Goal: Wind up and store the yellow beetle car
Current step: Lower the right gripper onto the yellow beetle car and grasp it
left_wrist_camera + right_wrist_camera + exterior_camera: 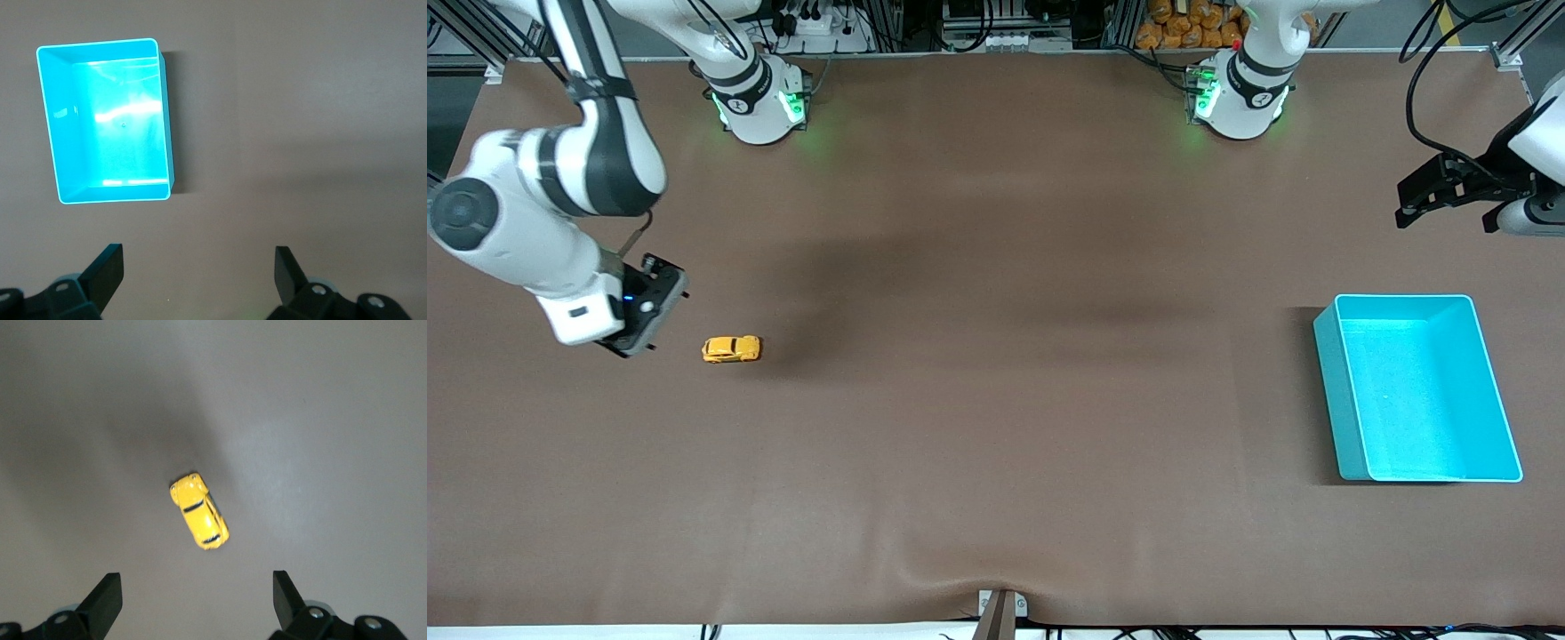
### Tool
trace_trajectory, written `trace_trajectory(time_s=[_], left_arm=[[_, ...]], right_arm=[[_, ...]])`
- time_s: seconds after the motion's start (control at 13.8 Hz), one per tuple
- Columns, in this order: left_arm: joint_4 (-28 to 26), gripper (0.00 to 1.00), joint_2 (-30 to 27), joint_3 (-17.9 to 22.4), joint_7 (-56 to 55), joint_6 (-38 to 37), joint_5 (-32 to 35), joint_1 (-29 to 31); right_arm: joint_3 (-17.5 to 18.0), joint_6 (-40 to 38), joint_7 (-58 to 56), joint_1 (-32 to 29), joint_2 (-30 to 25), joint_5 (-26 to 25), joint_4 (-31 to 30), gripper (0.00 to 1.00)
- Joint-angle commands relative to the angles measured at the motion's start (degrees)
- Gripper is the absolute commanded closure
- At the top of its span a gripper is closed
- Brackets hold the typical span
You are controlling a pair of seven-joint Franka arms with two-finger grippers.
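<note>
My right gripper will next grasp the yellow beetle car (pixel 731 348) on the table by the sides of its cabin, so that it can be wound.
The yellow beetle car (pixel 731 348) stands on its wheels on the brown table toward the right arm's end, small and rounded with dark windows. My right gripper (pixel 651 307) hangs just beside it, apart from it. In the right wrist view the car (pixel 199 511) lies ahead of the right gripper (pixel 197 590), whose fingers are spread wide with nothing between them. My left gripper (pixel 1445 209) hovers at the left arm's end of the table, beside the turquoise bin (pixel 1334 391). The left wrist view shows it (pixel 199 267) open and empty.
The turquoise bin (pixel 168 120) is rectangular, open-topped and has nothing in it. Both arm bases (pixel 760 102) (pixel 1240 98) stand along the table's edge farthest from the front camera. A small metal bracket (pixel 1000 609) sits at the nearest edge.
</note>
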Motion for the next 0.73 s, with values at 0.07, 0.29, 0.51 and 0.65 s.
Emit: trace_trajectory(time_s=[0.07,0.29,0.51,0.65], left_arm=[[0.1,0.00,0.0,-0.2,0.2,0.4,1.0,0.0],[0.1,0.00,0.0,-0.2,0.2,0.3,1.0,0.0],[0.1,0.00,0.0,-0.2,0.2,0.2,1.0,-0.1],[0.1,0.00,0.0,-0.2,0.2,0.2,1.0,-0.1]], right_arm=[[0.8,7.5,-14.1,0.2,4.1,-1.1,-2.0,0.00],[0.8,13.5,-19.2,0.1,5.2,-1.2,-6.2,0.02],[0.7,20.4,-24.3,-0.1,7.3,-1.2,-10.3,0.20],[0.7,21.6,-24.3,-1.0,8.5,-1.2,-10.8,0.23]])
